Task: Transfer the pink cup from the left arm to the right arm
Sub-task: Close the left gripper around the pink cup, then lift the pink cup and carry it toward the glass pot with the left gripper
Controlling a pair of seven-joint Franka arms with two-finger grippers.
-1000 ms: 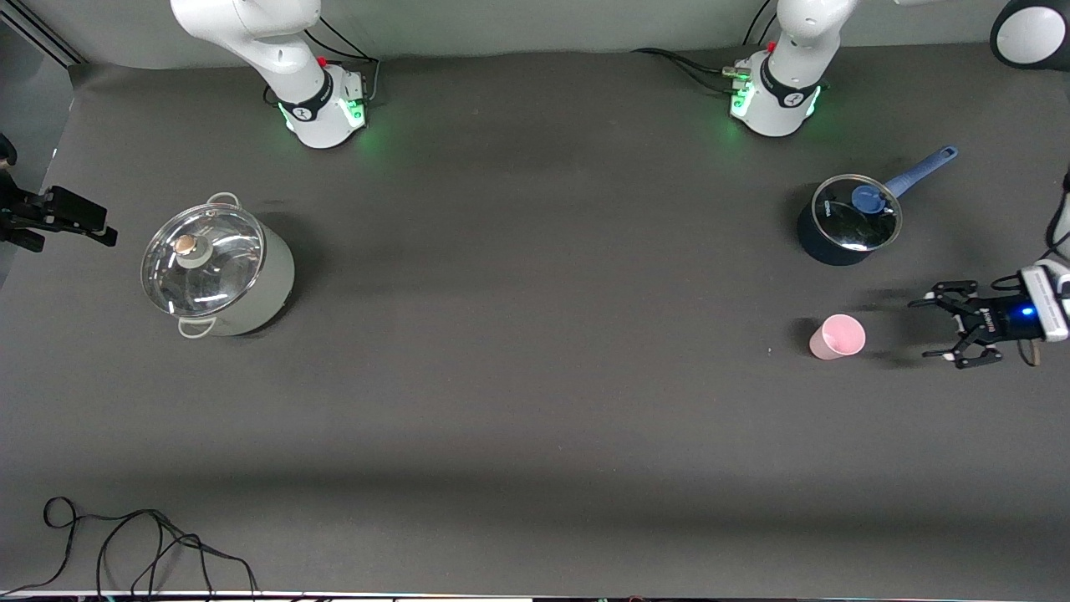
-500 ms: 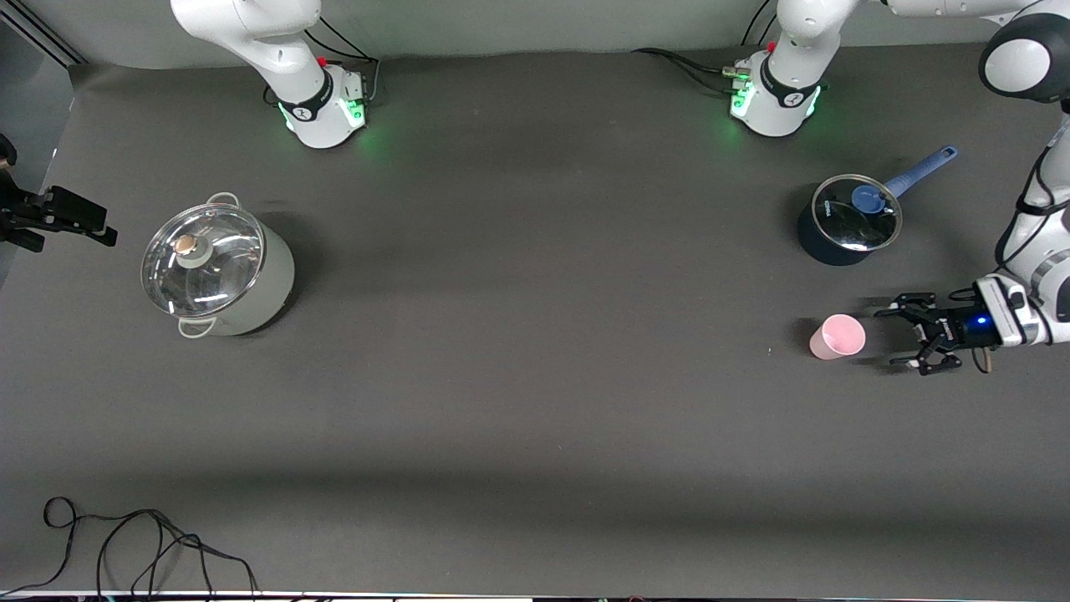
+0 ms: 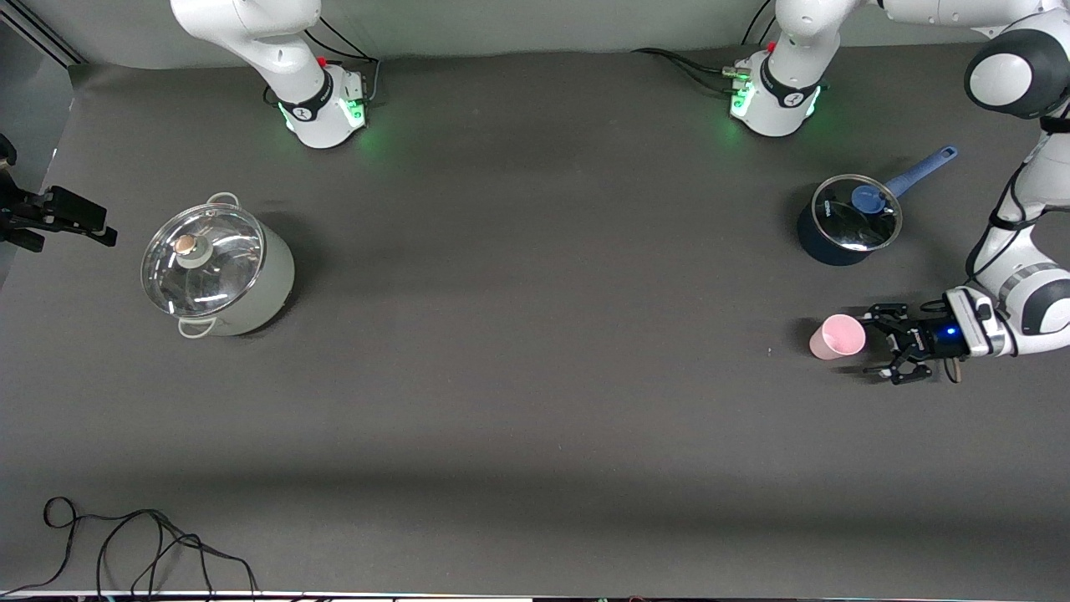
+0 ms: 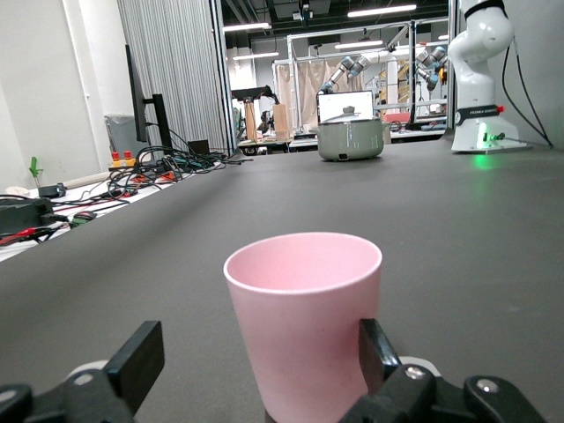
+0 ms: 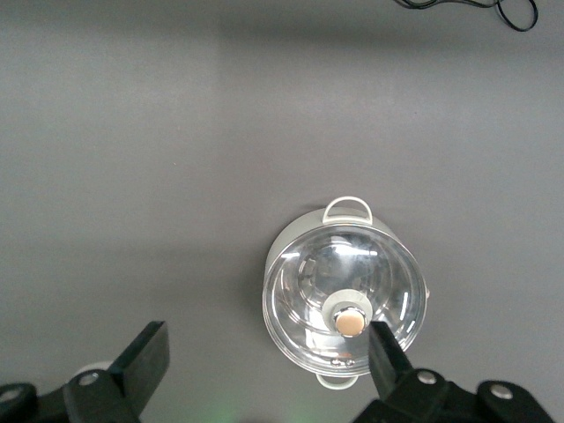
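The robot's left gripper will next grab the pink cup by its lower side (image 4: 307, 368), so the cup's rim stays free for the right gripper.
The pink cup (image 3: 838, 336) stands upright on the dark table at the left arm's end, nearer to the front camera than the blue saucepan. My left gripper (image 3: 878, 343) is low over the table, level with the cup, and open. In the left wrist view the pink cup (image 4: 304, 317) stands between the spread fingers of the left gripper (image 4: 262, 352). One finger (image 4: 374, 351) is close against its side, the other (image 4: 141, 357) is well apart. My right gripper (image 5: 264, 352) hangs open and empty, high over the grey pot's part of the table.
A dark blue saucepan (image 3: 848, 221) with a glass lid and a long handle stands near the left arm's base. A grey pot (image 3: 217, 272) with a glass lid sits at the right arm's end. A black cable (image 3: 125, 543) lies at the table's front corner.
My left gripper has moved along the table toward the pink cup and now has its open fingers on either side of it. The cup and the right arm have not moved.
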